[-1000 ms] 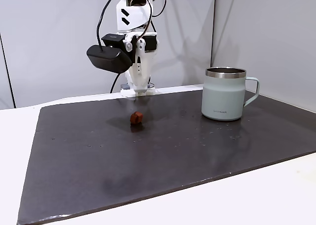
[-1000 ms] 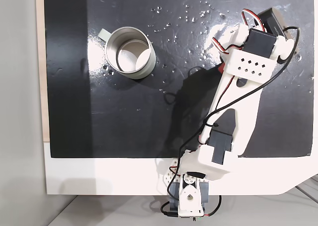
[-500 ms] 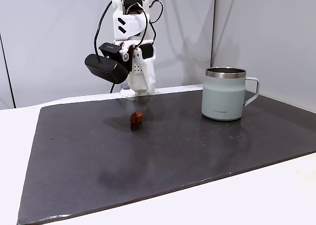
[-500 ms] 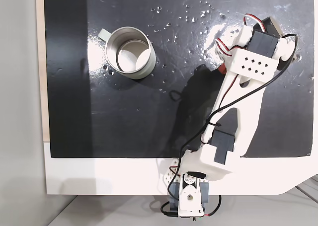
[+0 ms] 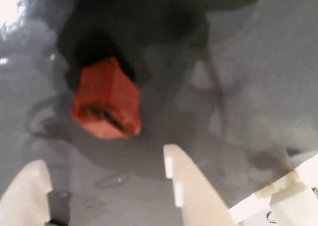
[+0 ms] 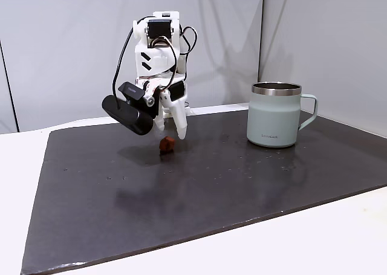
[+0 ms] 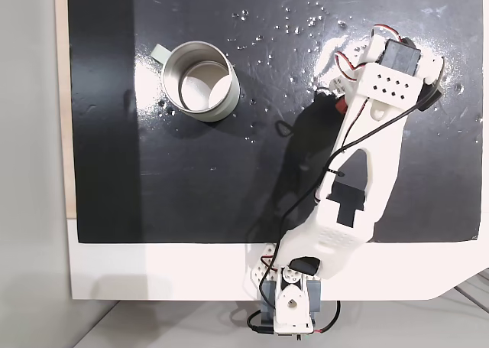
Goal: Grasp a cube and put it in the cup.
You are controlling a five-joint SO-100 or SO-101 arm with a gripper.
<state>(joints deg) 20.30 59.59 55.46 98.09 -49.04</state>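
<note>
I should next use my gripper to grip the reddish-brown cube (image 5: 105,101) by two opposite flat sides, so that I can drop it into the cup.
The small reddish-brown cube (image 5: 105,101) lies on the dark mat, just beyond my fingertips and in line with the gap between them. My gripper (image 5: 104,159) is open, its two white fingers (image 5: 186,184) spread wider than the cube. From the side, the gripper (image 6: 171,133) hangs low just behind and above the cube (image 6: 167,144), not touching it. The pale grey-green cup (image 6: 273,115) stands upright well to the right, handle pointing right. From above, the cup (image 7: 199,80) shows an empty steel inside, and my arm hides most of the cube.
A dark mat (image 6: 211,190) covers most of the white table (image 6: 314,245). The black wrist camera housing (image 6: 128,113) juts out left of the gripper in the side view. Grey wall panels stand behind the arm's base. Open mat lies between cube and cup.
The arm has leaned forward and lowered, bringing the gripper from high behind the cube down close over it. Cube and cup have not moved.
</note>
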